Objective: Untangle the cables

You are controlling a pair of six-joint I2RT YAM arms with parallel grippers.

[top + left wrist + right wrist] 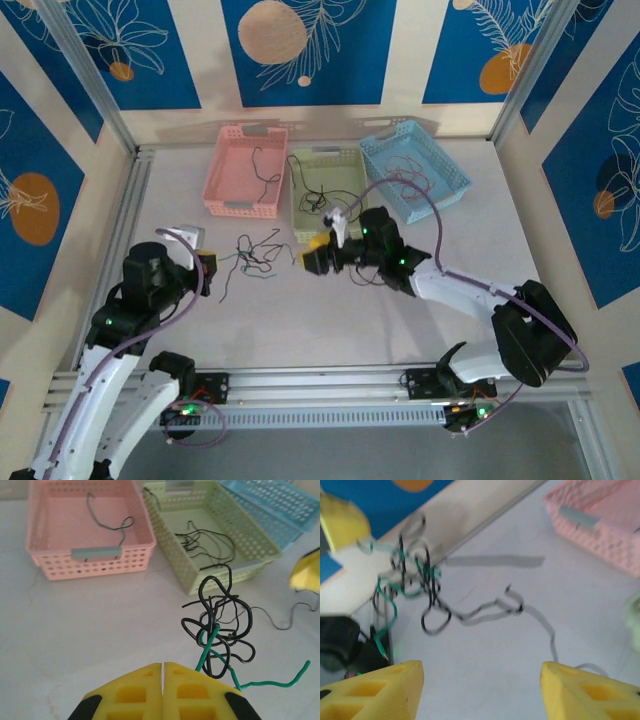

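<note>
My right gripper is to grip the black cable's loose end jutting from the clump next, and that leaves the loops free to untangle.
A clump of black and green cables point(255, 257) hangs in the air between the two grippers, held by the left one. My left gripper point(208, 266) is at its left end, jaws pressed together point(163, 672). The green cable point(206, 650) runs out from under the right finger into the black loops point(220, 605). In the right wrist view the clump point(412, 570) rises beside the left gripper's yellow finger point(342, 522). A thin grey-black strand point(485, 610) trails from the clump toward my right gripper point(482, 672). The right gripper point(313, 258) is open and holds nothing.
Three baskets stand at the back. The pink basket point(243, 205) holds a dark cable point(107, 517). The pale green basket point(300, 200) holds black cables point(205, 542). The blue basket point(440, 190) holds reddish-brown cables point(405, 165). An aluminium rail point(330, 385) runs along the near edge.
</note>
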